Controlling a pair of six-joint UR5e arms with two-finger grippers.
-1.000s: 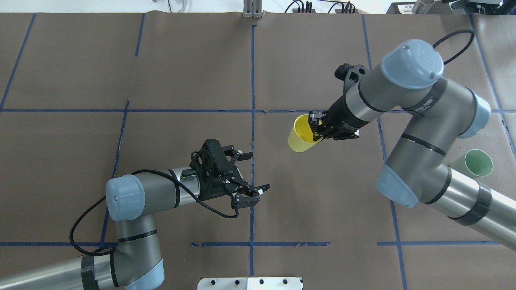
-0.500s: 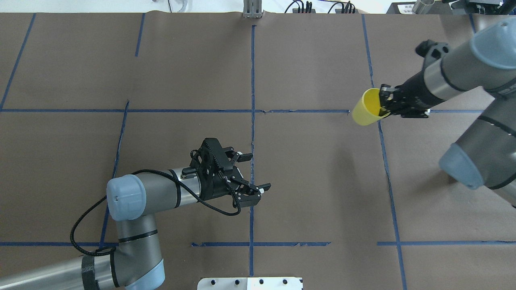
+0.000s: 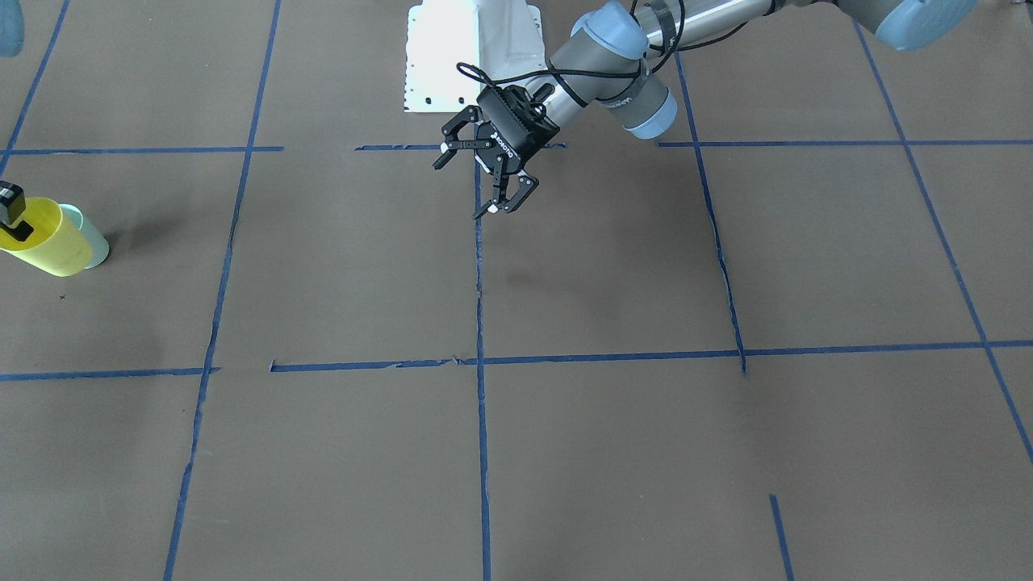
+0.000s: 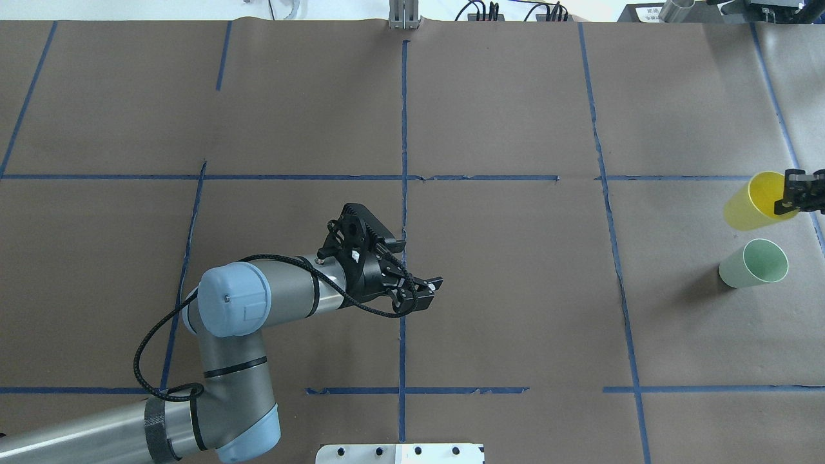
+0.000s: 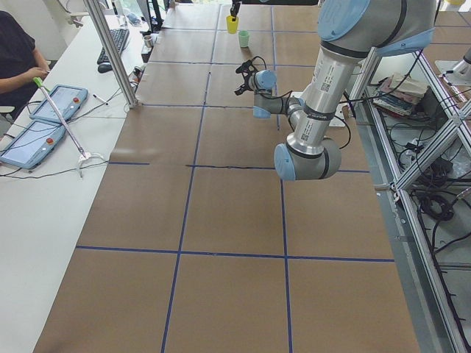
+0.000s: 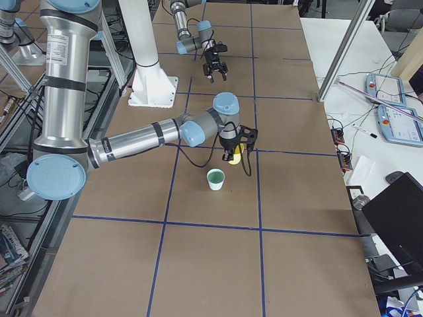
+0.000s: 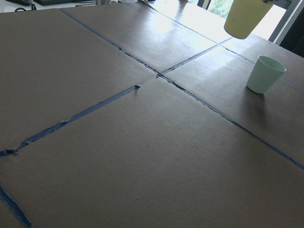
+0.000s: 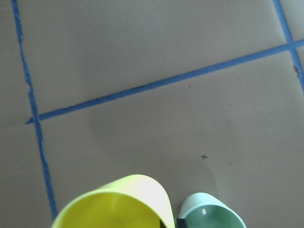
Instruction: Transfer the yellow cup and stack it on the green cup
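My right gripper should move the yellow cup's bottom about 5 cm across, over the green cup's opening (image 8: 211,216), and about 1 cm down, and only then release the yellow cup. The yellow cup still hangs beside the green cup, so it's too early to let go.
The yellow cup (image 4: 751,201) hangs tilted in the air at the table's far right, just beyond the green cup (image 4: 754,264). My right gripper (image 4: 789,195) is shut on the yellow cup's rim, one finger inside it. The green cup stands upright on the table, mouth up. The right wrist view shows the yellow cup (image 8: 114,204) beside the green cup (image 8: 211,214), not over it. In the front view the yellow cup (image 3: 44,238) partly hides the green cup (image 3: 93,242). My left gripper (image 4: 419,265) is open and empty above the table's middle.
Brown paper with blue tape lines (image 4: 404,193) covers the table. A white base plate (image 4: 399,453) sits at the near edge. An operators' desk with tablets (image 5: 44,118) and a metal post (image 5: 110,51) flank the far side.
My right arm has swung right, carrying the yellow cup from the table's middle to just beyond the green cup. My left arm has shifted slightly right and turned its wrist.
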